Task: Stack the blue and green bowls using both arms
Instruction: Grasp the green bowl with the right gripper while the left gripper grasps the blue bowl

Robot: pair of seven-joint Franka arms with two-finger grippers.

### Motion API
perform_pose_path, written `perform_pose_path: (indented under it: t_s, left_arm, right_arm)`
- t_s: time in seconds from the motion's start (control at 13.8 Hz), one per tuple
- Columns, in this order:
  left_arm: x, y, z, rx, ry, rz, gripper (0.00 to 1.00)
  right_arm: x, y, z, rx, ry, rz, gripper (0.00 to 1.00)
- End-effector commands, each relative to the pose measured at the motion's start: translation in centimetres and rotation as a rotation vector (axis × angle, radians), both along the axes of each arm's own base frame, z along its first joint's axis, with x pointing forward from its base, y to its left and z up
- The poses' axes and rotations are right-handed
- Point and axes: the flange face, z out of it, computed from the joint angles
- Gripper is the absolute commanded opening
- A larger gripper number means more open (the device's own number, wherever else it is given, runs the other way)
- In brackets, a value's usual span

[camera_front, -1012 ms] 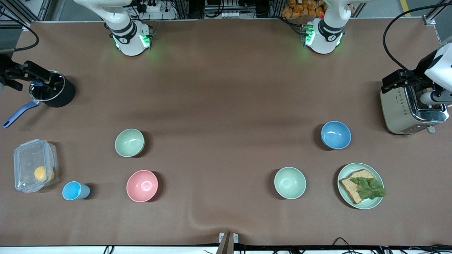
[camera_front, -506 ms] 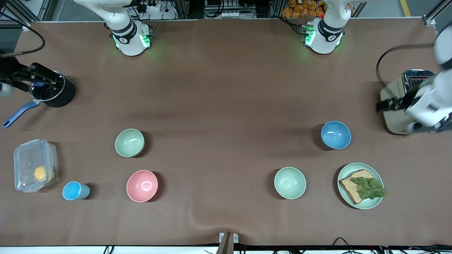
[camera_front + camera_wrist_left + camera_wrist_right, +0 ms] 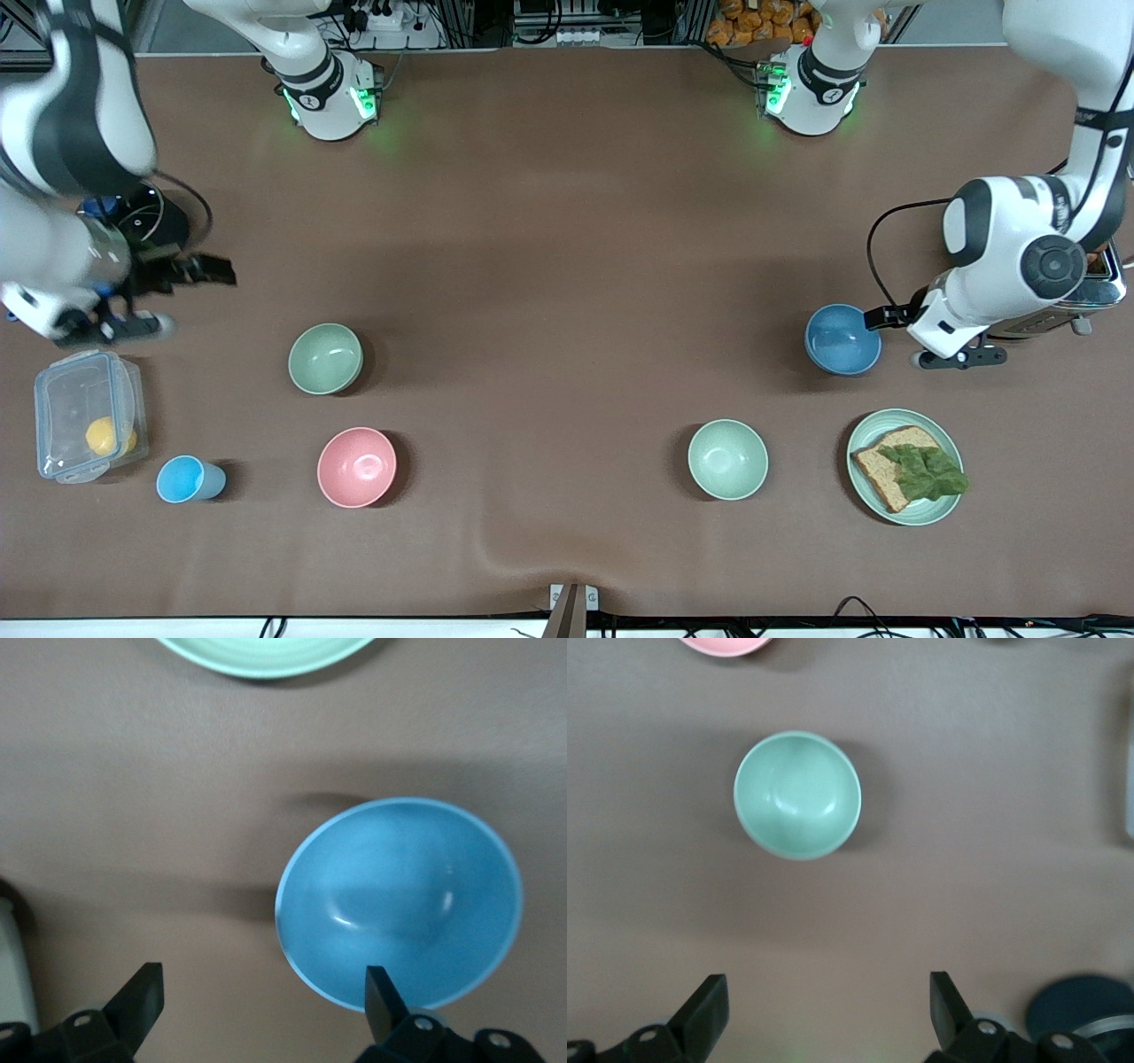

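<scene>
My left fingers are above the blue bowl's rim [image 3: 879, 339], so my left gripper must come down before closing on the blue bowl.
The blue bowl [image 3: 842, 339] stands toward the left arm's end of the table. My left gripper [image 3: 890, 317] is open low beside it. In the left wrist view one finger [image 3: 383, 992] hangs over the edge of the blue bowl [image 3: 399, 904], and the gripper [image 3: 261, 992] holds nothing. The sage-green bowl [image 3: 325, 358] stands toward the right arm's end. My right gripper [image 3: 208, 270] is open and empty, in the air over bare table between the pot and that bowl. In the right wrist view the green bowl [image 3: 797, 796] lies well clear of the gripper [image 3: 824, 997].
A pink bowl [image 3: 356, 467], a light-blue cup [image 3: 188, 479] and a clear lidded box [image 3: 84, 415] lie near the green bowl. A black pot [image 3: 164, 221] sits under the right arm. A paler mint bowl [image 3: 727, 459], a plate with bread [image 3: 912, 416] and a toaster [image 3: 1103, 292] lie near the blue bowl.
Both arms swung in from the table's ends. The left gripper moved from over the toaster to beside the blue bowl. The right gripper moved from over the pot toward the green bowl.
</scene>
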Motion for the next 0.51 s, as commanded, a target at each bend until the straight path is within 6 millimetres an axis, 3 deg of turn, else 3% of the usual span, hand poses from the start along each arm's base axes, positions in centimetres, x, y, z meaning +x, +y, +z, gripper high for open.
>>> perform_pose_path:
  t_s: [0.0,0.07,0.29,0.43]
  left_arm:
    - [-0.2,0.7,-1.7,0.002,0.014,-0.013,1.0]
    - [-0.4,0.8,-2.4,-0.001,0.026,-0.01,1.0]
    - [-0.3,1.3,-3.6,-0.005,0.027,-0.002,0.98]
    - [-0.2,1.2,-4.2,-0.006,0.035,-0.002,0.88]
  right_arm:
    - [0.8,0.8,-4.4,-0.007,-0.039,0.045,1.0]
    - [0.5,1.8,-6.2,-0.016,-0.079,0.068,1.0]
    - [-0.4,2.1,-11.0,-0.032,-0.173,0.089,1.0]
    - [-0.7,2.1,-14.0,-0.032,-0.179,0.087,1.0]
